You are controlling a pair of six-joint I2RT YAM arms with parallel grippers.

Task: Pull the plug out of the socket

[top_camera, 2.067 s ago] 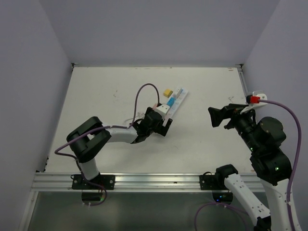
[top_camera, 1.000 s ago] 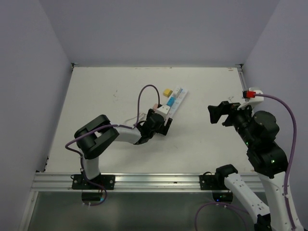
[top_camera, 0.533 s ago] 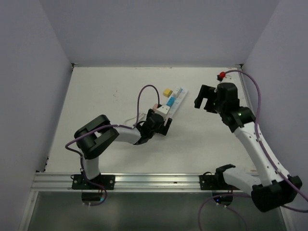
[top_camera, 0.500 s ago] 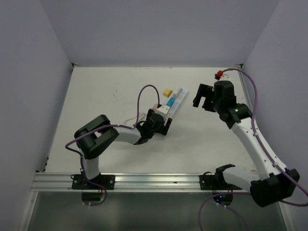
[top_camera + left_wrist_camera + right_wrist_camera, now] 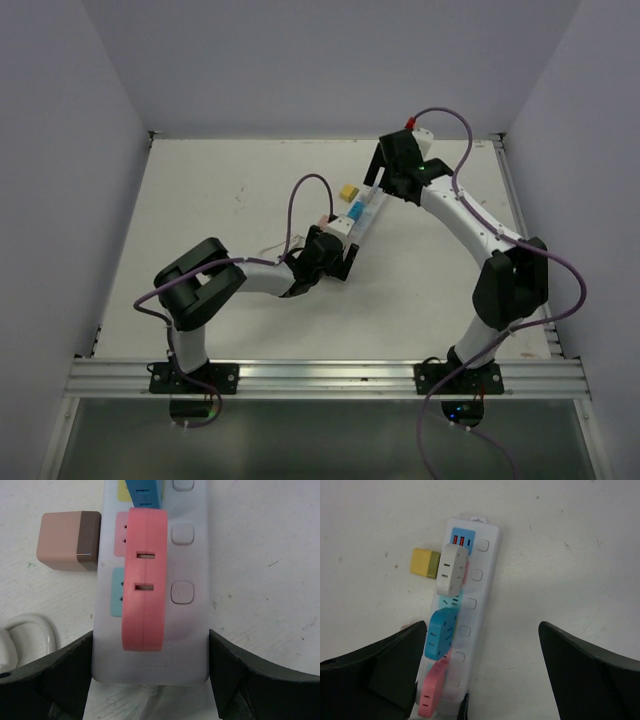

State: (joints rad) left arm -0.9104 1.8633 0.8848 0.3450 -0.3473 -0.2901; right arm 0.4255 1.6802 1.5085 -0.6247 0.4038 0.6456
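I should next grab the two broad sides of the white plug [image 5: 368, 192] with my right gripper turned along the strip [image 5: 369, 215], so that I can pull the plug off the socket.
The socket [image 5: 190, 630] is a long white strip lying slantwise mid-table [image 5: 366, 212]. Three plugs sit in it: pink [image 5: 145, 580], blue [image 5: 440, 632] and white [image 5: 451, 570]. My left gripper [image 5: 150, 680] holds the strip's cord end, its black fingers [image 5: 240, 675] pressed flush against both long sides. In the top view it sits at the strip's near end [image 5: 336, 248]. My right gripper [image 5: 482, 680] hangs wide open above the strip's far end [image 5: 384, 182], touching nothing. The white cord [image 5: 27, 630] loops off to the left.
A tan-and-brown cube [image 5: 67, 540] lies on the table beside the pink plug. A yellow cube [image 5: 424, 561] lies beside the white plug. Walls close in the white table [image 5: 220, 200] on three sides. The left arm's purple cable [image 5: 300, 190] arches above the strip.
The right arm has swung from the table's right side across to the strip's far end, jaws still wide. The left gripper and the strip have not moved.
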